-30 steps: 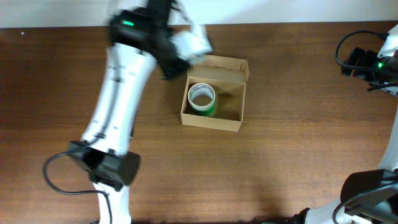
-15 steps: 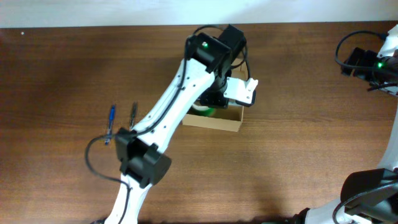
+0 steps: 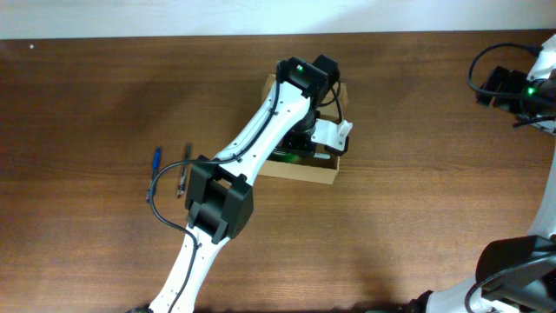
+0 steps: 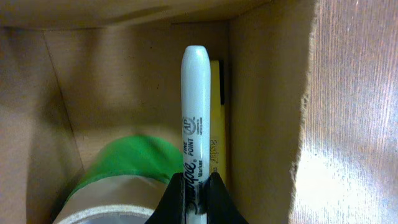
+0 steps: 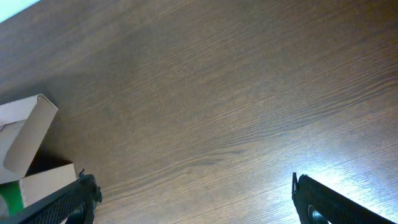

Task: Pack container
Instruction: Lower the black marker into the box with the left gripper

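Observation:
The silver-grey Sharpie marker [image 4: 196,118] leaves my left gripper now: the container's sides surround the marker, so it would land inside.
The tan cardboard container [image 3: 308,170] stands open at the table's middle, and its inside fills the left wrist view [image 4: 124,81]. My left gripper [image 4: 196,186] is shut on a silver-grey Sharpie marker [image 4: 196,118] and holds it inside the container, pointing at the far wall. A green tape roll [image 4: 124,171] lies in the container at the lower left. A yellow marker [image 4: 217,124] lies along the right wall. In the overhead view the left arm [image 3: 291,113] covers most of the container. My right gripper [image 5: 193,199] is open and empty over bare table at the far right.
A blue pen [image 3: 155,162] and a dark pen [image 3: 184,165] lie on the table at the left. The container's flap and corner show in the right wrist view [image 5: 28,143]. The table's back edge meets a white wall.
My left arm swung from the left over the container and has lowered its gripper with the marker into it. The two pens at the left came into view. The right arm has not moved.

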You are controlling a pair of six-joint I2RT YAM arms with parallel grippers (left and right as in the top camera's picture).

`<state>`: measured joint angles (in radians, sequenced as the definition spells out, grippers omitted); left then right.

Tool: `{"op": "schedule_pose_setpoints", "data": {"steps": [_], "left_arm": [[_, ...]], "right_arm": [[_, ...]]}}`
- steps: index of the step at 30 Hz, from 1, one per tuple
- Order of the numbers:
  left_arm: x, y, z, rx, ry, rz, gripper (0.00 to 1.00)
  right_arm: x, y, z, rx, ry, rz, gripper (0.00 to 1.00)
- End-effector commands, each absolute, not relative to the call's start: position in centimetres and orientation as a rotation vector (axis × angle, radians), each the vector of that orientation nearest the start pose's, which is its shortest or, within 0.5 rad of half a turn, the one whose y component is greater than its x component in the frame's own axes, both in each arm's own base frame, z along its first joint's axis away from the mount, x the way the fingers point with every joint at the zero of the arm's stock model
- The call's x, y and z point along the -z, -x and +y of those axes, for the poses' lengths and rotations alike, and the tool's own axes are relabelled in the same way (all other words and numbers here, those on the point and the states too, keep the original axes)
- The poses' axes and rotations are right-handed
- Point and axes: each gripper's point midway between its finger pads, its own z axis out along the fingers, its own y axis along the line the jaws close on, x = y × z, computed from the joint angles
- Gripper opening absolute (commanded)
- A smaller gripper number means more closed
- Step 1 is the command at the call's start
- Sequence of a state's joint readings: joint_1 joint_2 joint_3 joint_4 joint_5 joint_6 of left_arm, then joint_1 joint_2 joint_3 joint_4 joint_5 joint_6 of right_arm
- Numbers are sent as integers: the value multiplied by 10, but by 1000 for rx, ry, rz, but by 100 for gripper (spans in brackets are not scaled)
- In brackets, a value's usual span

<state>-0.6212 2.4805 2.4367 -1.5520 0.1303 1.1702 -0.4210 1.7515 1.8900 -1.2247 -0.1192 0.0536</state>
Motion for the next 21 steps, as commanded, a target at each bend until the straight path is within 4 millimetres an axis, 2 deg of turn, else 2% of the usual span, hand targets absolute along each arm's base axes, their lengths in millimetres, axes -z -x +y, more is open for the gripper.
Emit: {"op": "schedule_pose_setpoints", "data": {"steps": [1, 5, 9, 12, 17, 20, 21], "left_arm": [[-72, -368, -293, -248, 2444, -1963, 1], [-72, -368, -293, -247, 2437, -1971, 2], [-72, -369, -291, -229, 2376, -2034, 29], [-79, -371, -290, -201, 2374, -2055, 31], [-117, -373, -291, -173, 2439, -2115, 32], [-153, -376, -288, -147, 2463, -2217, 31], [-172, -378, -285, -132, 2466, -2286, 31]], "right_arm": [[-247, -390, -150, -52, -596, 2582, 99], [-247, -390, -150, -51, -596, 2582, 99], [-247, -390, -150, -52, -596, 2582, 99], [-247, -390, -150, -51, -596, 2582, 99], [-247, -390, -150, -51, -596, 2582, 99], [-247, -390, -150, -51, -596, 2582, 99], [-247, -390, -150, -51, -596, 2582, 99]]}}
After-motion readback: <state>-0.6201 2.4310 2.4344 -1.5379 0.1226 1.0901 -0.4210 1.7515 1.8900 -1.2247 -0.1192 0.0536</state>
